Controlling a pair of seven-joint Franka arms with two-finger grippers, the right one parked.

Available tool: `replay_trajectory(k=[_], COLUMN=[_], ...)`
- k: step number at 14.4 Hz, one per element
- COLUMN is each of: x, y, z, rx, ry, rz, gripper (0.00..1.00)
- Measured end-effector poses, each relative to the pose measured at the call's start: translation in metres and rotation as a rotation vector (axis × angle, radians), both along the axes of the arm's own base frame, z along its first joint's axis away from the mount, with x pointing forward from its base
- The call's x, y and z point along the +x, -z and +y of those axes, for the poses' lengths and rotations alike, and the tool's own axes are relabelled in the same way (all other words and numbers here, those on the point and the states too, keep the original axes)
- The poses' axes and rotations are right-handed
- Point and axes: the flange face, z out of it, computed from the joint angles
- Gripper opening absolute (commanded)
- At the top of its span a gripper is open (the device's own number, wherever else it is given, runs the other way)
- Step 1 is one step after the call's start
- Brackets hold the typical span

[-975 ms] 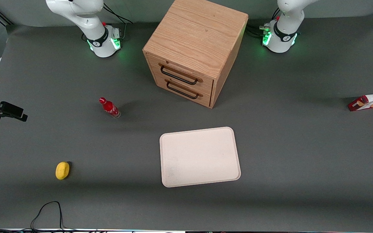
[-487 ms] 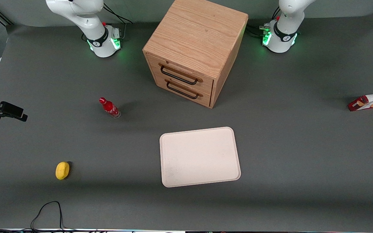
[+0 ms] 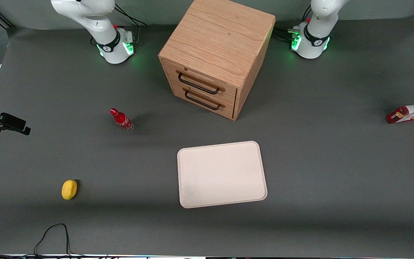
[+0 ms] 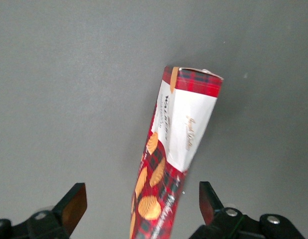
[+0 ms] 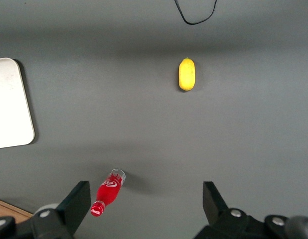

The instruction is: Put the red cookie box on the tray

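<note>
I should next place the red cookie box on the tray, so I should grab it with my gripper by its cookie-printed part (image 4: pixel 163 179) beside the white patch.
The red cookie box (image 3: pixel 412 112) lies on the grey table at the working arm's end, cut off by the front view's edge. In the left wrist view the box (image 4: pixel 179 149) is a long plaid carton with pictured cookies and a white patch. My gripper (image 4: pixel 141 196) hangs over it, open, with one finger (image 4: pixel 74 199) on each side of the carton and a gap between each finger and the box. The cream tray (image 3: pixel 221 174) lies mid-table, nearer the front camera than the cabinet, with nothing on it; its corner (image 5: pixel 9 104) also shows in the right wrist view.
A wooden two-drawer cabinet (image 3: pixel 216 54) stands between the arm bases. A small red soda bottle (image 3: pixel 122 119) and a yellow fruit-like object (image 3: pixel 69 189) sit toward the parked arm's end. A black cable (image 3: pixel 54 233) loops near the table's front edge.
The working arm's link above its base has shifted slightly, and a small dark part now pokes into the front view's edge just above the cookie box. Box and tray have not moved.
</note>
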Motion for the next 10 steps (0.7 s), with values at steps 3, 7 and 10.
replay_trajectory(k=[3,7,10], x=[0.0,-0.013,-0.02], y=[0.028,0.045,0.053], z=[0.002,0.012,0.013], rx=[-0.017,-0.026,-0.03], ry=[0.014,0.022,0.03], rz=[0.006,0.009,0.008], gripper=[0.99,0.98,0.01])
